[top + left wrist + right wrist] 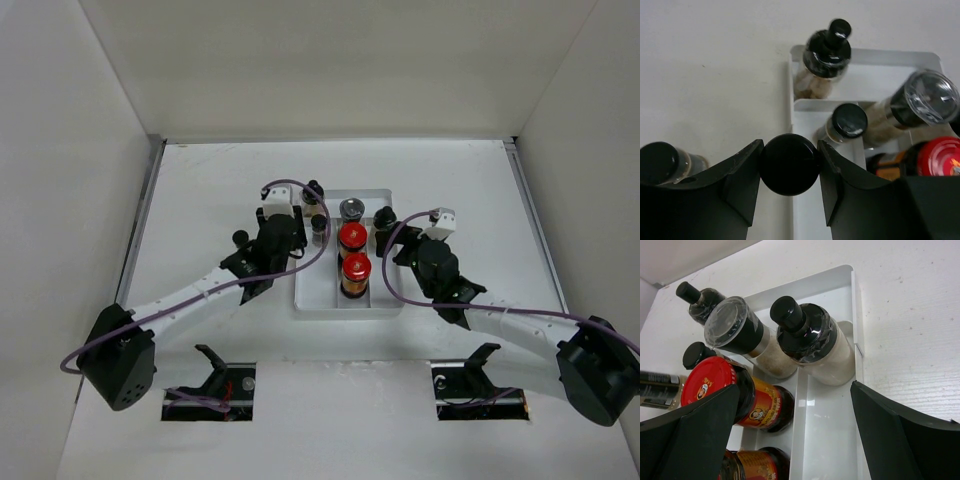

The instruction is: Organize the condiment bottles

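Note:
The jar would fall onto the tray's side if I opened now, so my left gripper should keep hold of it and first move about 6 cm to the right, over the free bottom of the tray's section, and about 6 cm down.
My left gripper (790, 165) is shut on the black cap of a small jar (790, 156), right over the left wall of the white tray (875, 55). In the top view the left gripper (296, 232) stands at the tray's left edge. In the tray stand two red-capped brown bottles (351, 236) (356, 268), a silver-capped bottle (351, 209), a whitish black-capped bottle (810, 337), a small black-capped jar (850, 120) and a black-knobbed bottle (827, 50). Another black-capped jar (660, 162) stands on the table to the left. My right gripper (795, 390) is open and empty above the tray's right compartment.
The tray (345, 300) lies mid-table between the two arms. White walls enclose the table on three sides. Two slots (210, 385) (480, 390) are cut into the near edge by the arm bases.

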Robot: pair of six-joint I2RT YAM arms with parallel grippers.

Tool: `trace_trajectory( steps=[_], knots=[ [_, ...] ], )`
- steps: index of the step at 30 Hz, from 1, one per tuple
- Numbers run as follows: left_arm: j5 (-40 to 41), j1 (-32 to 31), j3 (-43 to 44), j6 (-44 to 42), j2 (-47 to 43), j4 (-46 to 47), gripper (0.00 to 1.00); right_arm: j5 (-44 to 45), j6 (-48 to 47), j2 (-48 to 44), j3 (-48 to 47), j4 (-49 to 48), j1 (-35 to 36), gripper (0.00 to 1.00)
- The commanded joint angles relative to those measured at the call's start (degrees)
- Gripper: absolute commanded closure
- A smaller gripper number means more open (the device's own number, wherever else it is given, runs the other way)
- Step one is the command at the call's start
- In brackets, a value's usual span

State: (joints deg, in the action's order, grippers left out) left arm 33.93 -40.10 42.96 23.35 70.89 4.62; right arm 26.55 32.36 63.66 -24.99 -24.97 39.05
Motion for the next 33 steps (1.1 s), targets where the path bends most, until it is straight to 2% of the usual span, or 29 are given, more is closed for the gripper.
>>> trace_trajectory(
  steps=[1, 4, 10, 21, 29, 33],
  knots=[
    [-1.41, -3.44, -0.42, 0.99, -3.13, -0.40, 0.65, 0.26, 0.33, -0.03, -0.32, -3.94, 0.02, 0.00],
    [-1.50, -5.82, -0.16, 0.90, -2.52, 0.30, 0.64, 0.70, -0.28, -0.02, -0.49, -3.94, 0.37, 0.00],
    [-0.89, -8.81, 0.55, 0.82, 4.59, 3.63, 0.64, 0.79, -0.28, -0.29, -0.41, -3.94, 0.28, 0.00],
    [-1.24, -8.81, 1.34, 0.38, 9.61, 8.82, 0.64, 0.08, -0.45, 0.50, -0.93, -3.77, 0.28, 0.00],
    [-0.71, -9.08, 2.48, 0.11, 13.13, 7.95, 0.63, 0.00, -0.10, -0.38, -0.49, -3.77, 0.19, 0.00],
    [-0.80, -9.25, 2.48, 0.11, 13.57, 7.86, 0.55, 0.09, -0.37, -0.38, -0.58, -3.77, 0.28, 0.00]
  ],
)
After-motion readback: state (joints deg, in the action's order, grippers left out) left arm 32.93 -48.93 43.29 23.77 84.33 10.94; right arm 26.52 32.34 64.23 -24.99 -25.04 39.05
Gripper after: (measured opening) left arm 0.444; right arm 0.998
